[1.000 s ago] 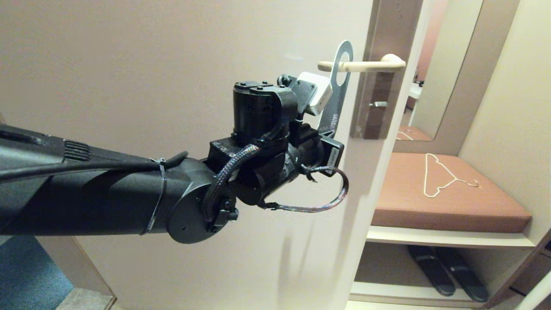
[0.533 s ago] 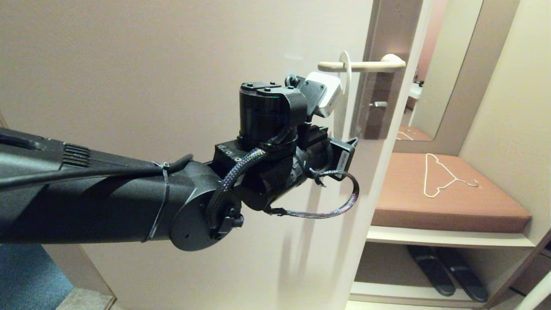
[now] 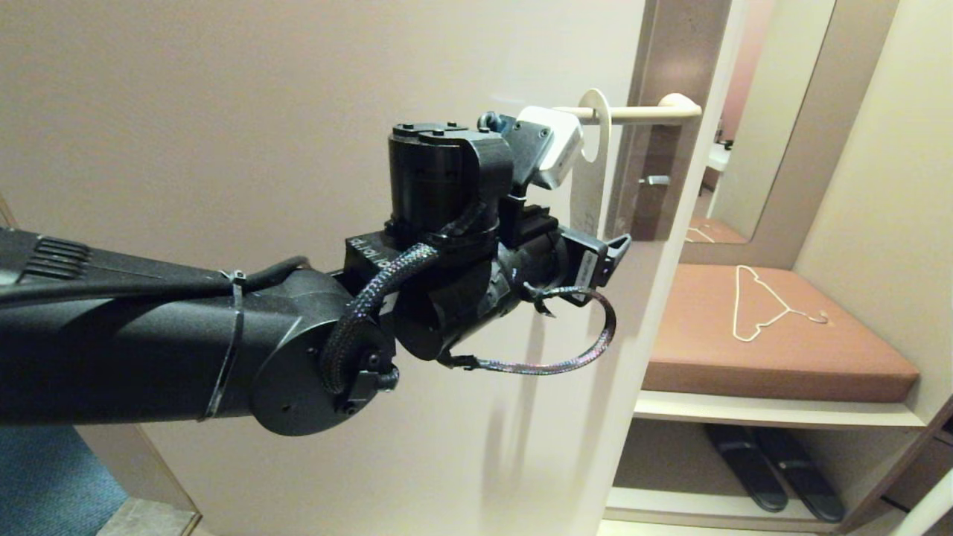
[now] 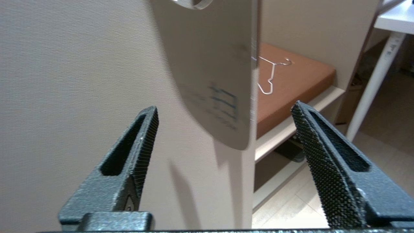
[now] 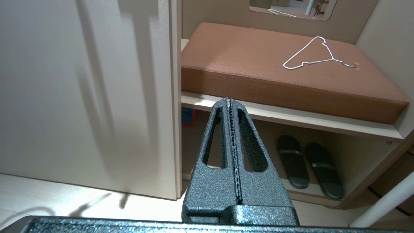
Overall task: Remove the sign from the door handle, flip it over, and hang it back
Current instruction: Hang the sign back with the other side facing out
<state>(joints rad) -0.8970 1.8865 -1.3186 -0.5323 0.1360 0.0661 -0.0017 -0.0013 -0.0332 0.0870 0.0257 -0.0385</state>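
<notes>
I need to close my left gripper empty and push the sign's printed end (image 3: 586,214) with its fingertips, since the sign already hangs on the door handle (image 3: 644,113) but is still near the handle's free end.
The sign (image 3: 592,167) hangs by its hole on the cream door handle (image 3: 644,113), seen almost edge-on in the head view. The left wrist view shows its pale face with dark blue print (image 4: 213,74), and its lower end dangles free just beyond my fingertips. My left gripper (image 3: 614,246) is below and in front of the handle, close to the door, and stands open (image 4: 223,113) with nothing between its ribbed pads (image 4: 144,136). My right gripper (image 5: 230,103) is shut and empty, low by the door's edge, out of the head view.
The pale door (image 3: 298,112) fills the left side, its edge (image 5: 176,97) next to an alcove. A brown cushion bench (image 3: 774,357) holds a white wire clothes hanger (image 3: 767,305). Black slippers (image 3: 774,465) lie on the shelf below. A mirror (image 3: 774,112) is behind.
My left gripper opened and let go of the sign, which sank a little on the handle and now hangs free. The left arm drew back slightly. The right gripper stayed shut.
</notes>
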